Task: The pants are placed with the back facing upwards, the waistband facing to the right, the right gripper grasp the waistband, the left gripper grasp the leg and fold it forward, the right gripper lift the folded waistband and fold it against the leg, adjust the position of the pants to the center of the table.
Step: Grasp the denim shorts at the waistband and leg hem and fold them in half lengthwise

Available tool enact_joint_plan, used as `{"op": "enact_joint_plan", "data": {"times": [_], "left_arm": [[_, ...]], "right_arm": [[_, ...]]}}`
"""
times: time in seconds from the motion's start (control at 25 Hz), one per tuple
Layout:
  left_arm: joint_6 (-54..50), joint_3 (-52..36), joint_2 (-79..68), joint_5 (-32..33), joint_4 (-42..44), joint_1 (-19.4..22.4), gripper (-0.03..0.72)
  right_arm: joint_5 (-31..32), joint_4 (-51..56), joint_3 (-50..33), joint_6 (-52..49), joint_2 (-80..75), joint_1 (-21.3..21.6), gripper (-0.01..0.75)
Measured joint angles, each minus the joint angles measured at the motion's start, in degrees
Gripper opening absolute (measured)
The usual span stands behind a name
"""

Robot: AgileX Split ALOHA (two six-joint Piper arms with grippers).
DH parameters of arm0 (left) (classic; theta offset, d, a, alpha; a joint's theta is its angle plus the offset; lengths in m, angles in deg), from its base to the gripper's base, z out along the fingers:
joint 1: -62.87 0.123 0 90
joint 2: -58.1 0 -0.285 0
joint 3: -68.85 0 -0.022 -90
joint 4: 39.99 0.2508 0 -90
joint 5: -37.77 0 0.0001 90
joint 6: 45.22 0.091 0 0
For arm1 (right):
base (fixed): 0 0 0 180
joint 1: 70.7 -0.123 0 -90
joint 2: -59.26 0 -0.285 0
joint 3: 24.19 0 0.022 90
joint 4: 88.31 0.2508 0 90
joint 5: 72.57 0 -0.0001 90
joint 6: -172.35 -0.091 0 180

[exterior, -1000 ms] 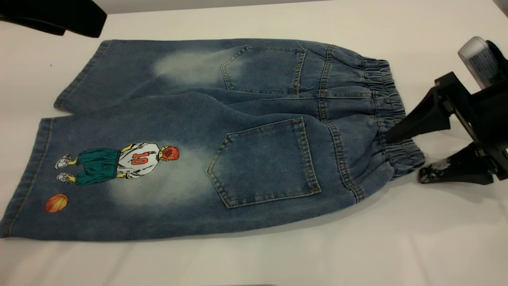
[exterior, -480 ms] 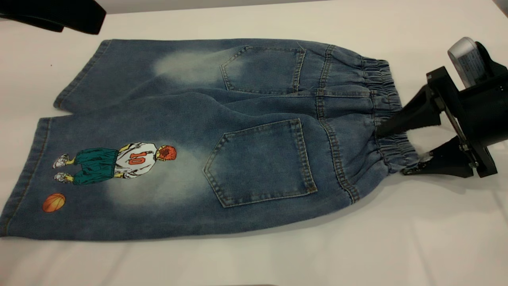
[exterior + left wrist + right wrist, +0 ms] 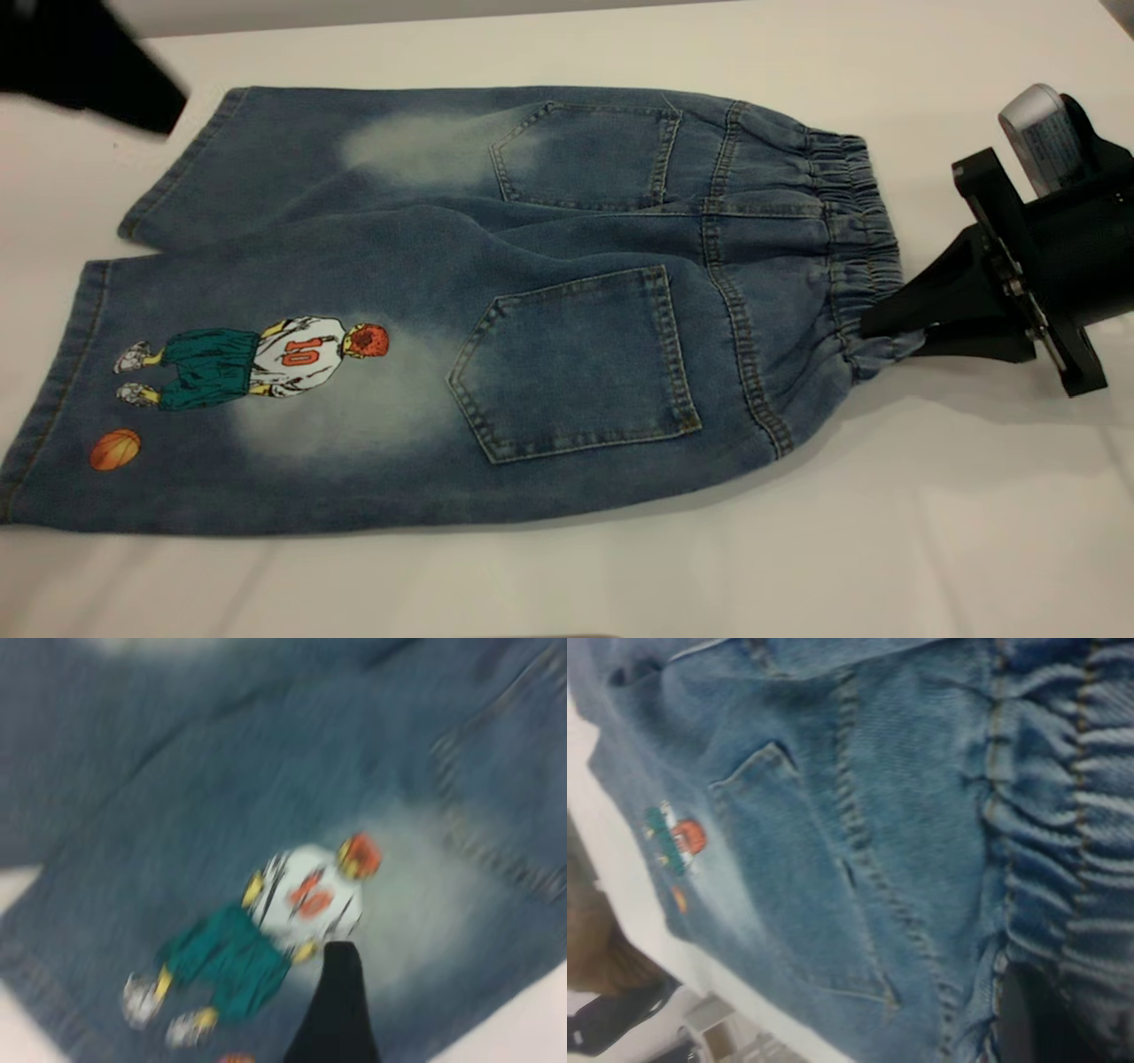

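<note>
I need to fold the printed leg over the other one, so next I should take hold of that leg by its hem with my left gripper.
The blue denim pants lie back up on the white table, with the elastic waistband to the right. My right gripper is shut on the near part of the waistband, which bunches at its tips; in the right wrist view one dark finger lies over the gathered waistband. The leg with the number-10 player and orange ball lies near left. My left gripper hovers at the far left, above the plain leg's hem. One of its fingers shows over the print, holding nothing.
Bare tabletop runs along the near edge and to the right behind the right arm. In the right wrist view, dark and brown shapes show beyond the table's edge.
My right gripper has shut on the waistband, its two fingers coming together and gathering the cloth. My left gripper has shifted in the far left corner and is blurred by motion.
</note>
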Motion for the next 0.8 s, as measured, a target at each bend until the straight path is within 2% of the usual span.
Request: {"op": "enact_joint_plan", "data": {"times": [0.28, 0.52, 0.8], "left_arm": [[-13.67, 0.02, -5.81, 4.11, 19.45, 0.0, 0.581], [-11.83, 0.38, -14.8, 4.0, 25.27, 0.0, 0.581], [-10.62, 0.24, -25.11, 3.39, 27.91, 0.0, 0.581]], "right_arm": [[5.5, -0.88, 0.93, 0.0, 0.0, 3.78, 0.032], [5.65, -0.88, 0.95, 0.11, 0.0, 4.92, 0.032], [5.65, -0.59, 0.95, 0.11, 0.0, 4.87, 0.032]]}}
